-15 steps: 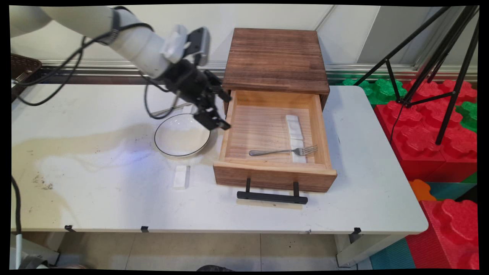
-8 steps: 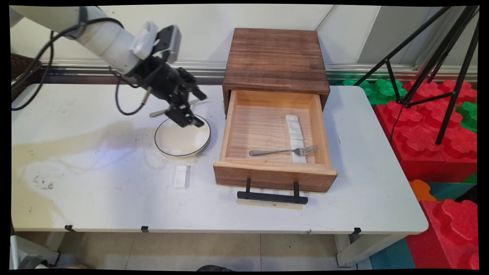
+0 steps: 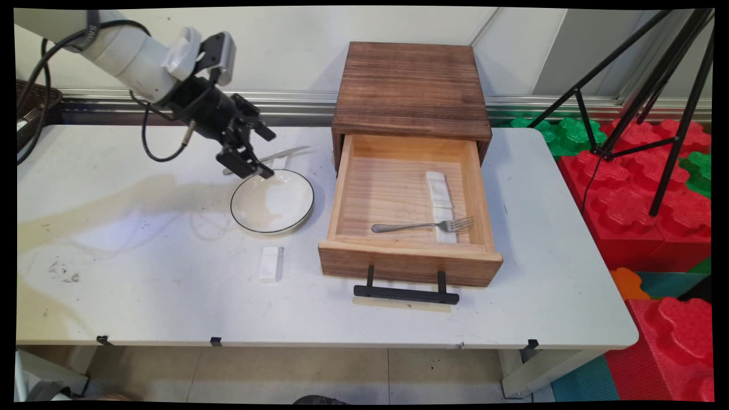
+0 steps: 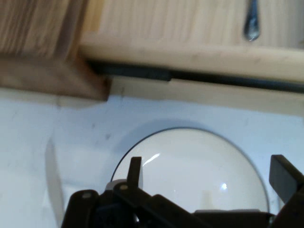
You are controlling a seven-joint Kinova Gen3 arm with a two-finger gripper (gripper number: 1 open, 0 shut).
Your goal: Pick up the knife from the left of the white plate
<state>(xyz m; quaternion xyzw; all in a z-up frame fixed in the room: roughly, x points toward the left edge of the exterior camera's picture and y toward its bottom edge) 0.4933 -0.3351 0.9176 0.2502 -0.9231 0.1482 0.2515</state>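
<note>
I need to grab the metal table knife by its handle [image 3: 228, 171] next. Then my gripper can lay it in the open drawer beside the fork [image 3: 421, 226].
My black gripper [image 3: 266, 155] hangs open and empty over the far left rim of a white plate with a dark edge line [image 3: 272, 201]. In the hand view the plate [image 4: 199, 166] lies just beyond the two spread fingers [image 4: 135, 171]. A table knife [image 3: 285, 154] lies on the table right behind the plate, close under the gripper. To the right stands a wooden cabinet [image 3: 411, 91] with its drawer [image 3: 407, 259] pulled out. Inside the drawer a metal fork [image 3: 421, 226] rests across a long white holder [image 3: 439, 193]. The hand view shows the fork's handle end [image 4: 251, 23] past the drawer wall [image 4: 190, 54].
A small white block [image 3: 270, 263] lies on the table in front of the plate. The drawer's black handle [image 3: 405, 294] sticks out toward the table's near edge. A black tripod [image 3: 655, 85] and red and green foam blocks [image 3: 643, 188] stand off the table's right end. A dark basket [image 3: 34, 97] sits at the far left.
The arm has swung left, carrying the open gripper from the drawer's left wall across the plate to its far left rim. Nothing on the table has moved.
</note>
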